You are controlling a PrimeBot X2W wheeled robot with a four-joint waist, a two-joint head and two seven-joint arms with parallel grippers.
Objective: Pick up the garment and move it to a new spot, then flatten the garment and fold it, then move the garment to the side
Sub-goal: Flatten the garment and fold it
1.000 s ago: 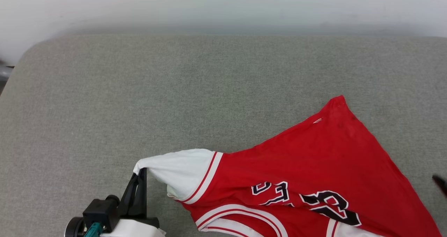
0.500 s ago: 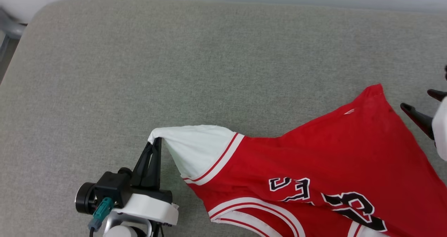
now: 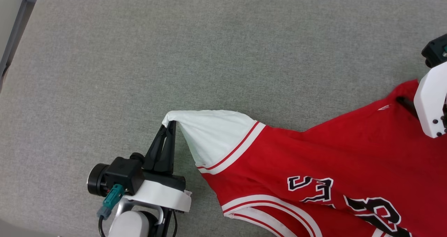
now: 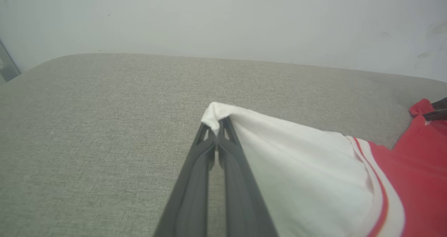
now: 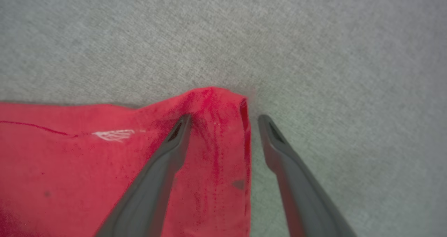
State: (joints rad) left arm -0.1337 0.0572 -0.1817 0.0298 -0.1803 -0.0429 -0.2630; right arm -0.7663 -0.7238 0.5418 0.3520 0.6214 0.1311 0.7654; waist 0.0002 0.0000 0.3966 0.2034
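The cloth puckers up at the garment's red corner while my left gripper holds the white sleeve up. My right gripper will next pinch the garment by its red hem corner.
The garment, a red T-shirt with white sleeves and black lettering, lies on the grey cushioned surface at the lower right of the head view. My left gripper is shut on the tip of its white sleeve, pinching a small fold of cloth. My right gripper hangs open over the garment's far red corner; one finger is over the cloth and the other over bare surface beside the hem. In the head view its white housing is just right of that corner's tip.
The grey surface stretches wide and bare to the left and back of the garment. A pale wall rises behind its far edge. A grey metal leg stands off the surface at the upper left.
The head camera has tilted down, shifting the whole picture. My right gripper has come in from the right edge and now stands over the garment's red corner. The left gripper's hold on the sleeve is unchanged.
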